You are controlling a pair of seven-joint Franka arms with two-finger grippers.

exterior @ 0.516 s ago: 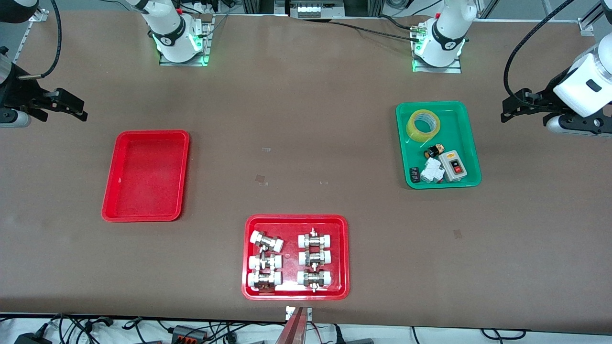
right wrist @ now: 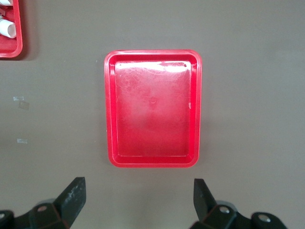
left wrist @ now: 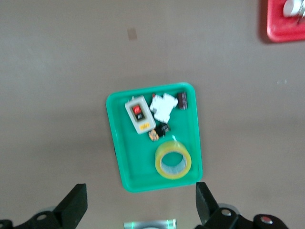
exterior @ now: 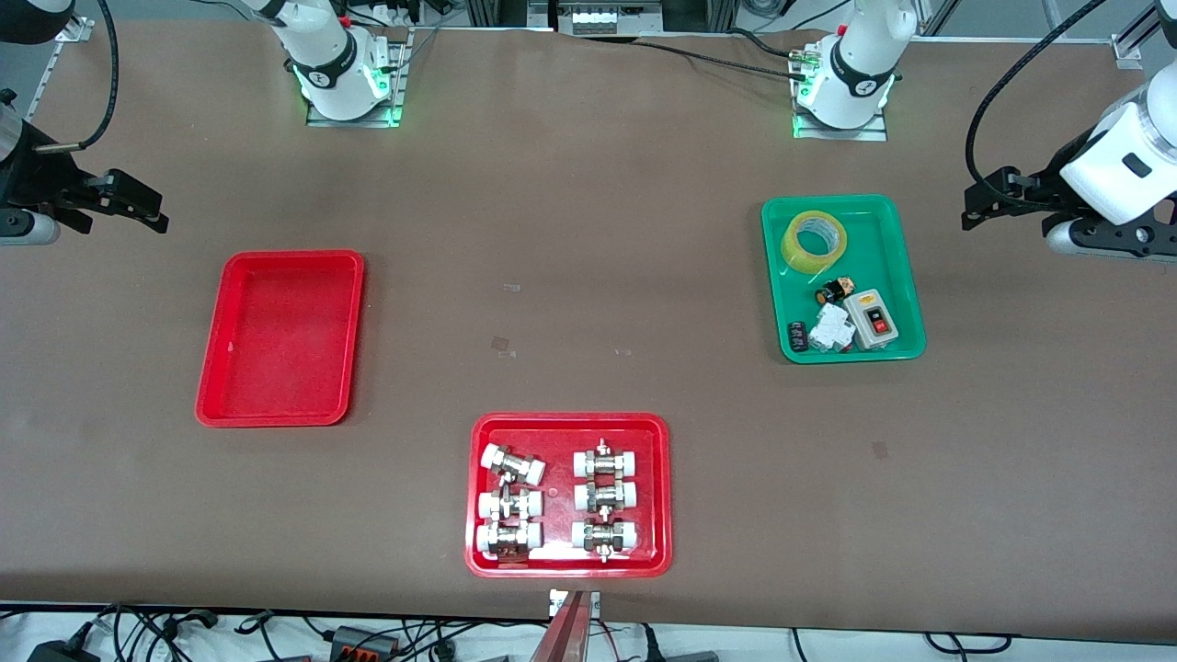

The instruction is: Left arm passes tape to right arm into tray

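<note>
The yellowish tape needs to be passed over for the plain red tray. My left gripper needs to grab the tape by its ring side (exterior: 817, 219) (left wrist: 173, 175) next.
The yellowish tape (exterior: 814, 241) lies flat in the green tray (exterior: 908, 276), at the tray's end nearest the arm bases. It also shows in the left wrist view (left wrist: 173, 160). My left gripper (exterior: 977, 208) is open and empty, up in the air beside the green tray, past its side toward the left arm's end of the table (left wrist: 140, 202). The plain red tray (exterior: 280, 259) lies empty toward the right arm's end and shows in the right wrist view (right wrist: 109, 109). My right gripper (exterior: 147, 207) is open and empty, in the air off that tray's corner (right wrist: 139, 195).
The green tray also holds a grey switch box (exterior: 874, 320), a white breaker (exterior: 832, 326) and small black parts (exterior: 833, 291). A second red tray (exterior: 568, 421) with several white-capped metal fittings lies near the table's front edge.
My left gripper has shifted slightly toward the arm bases. The right arm, the tape and the trays have not moved.
</note>
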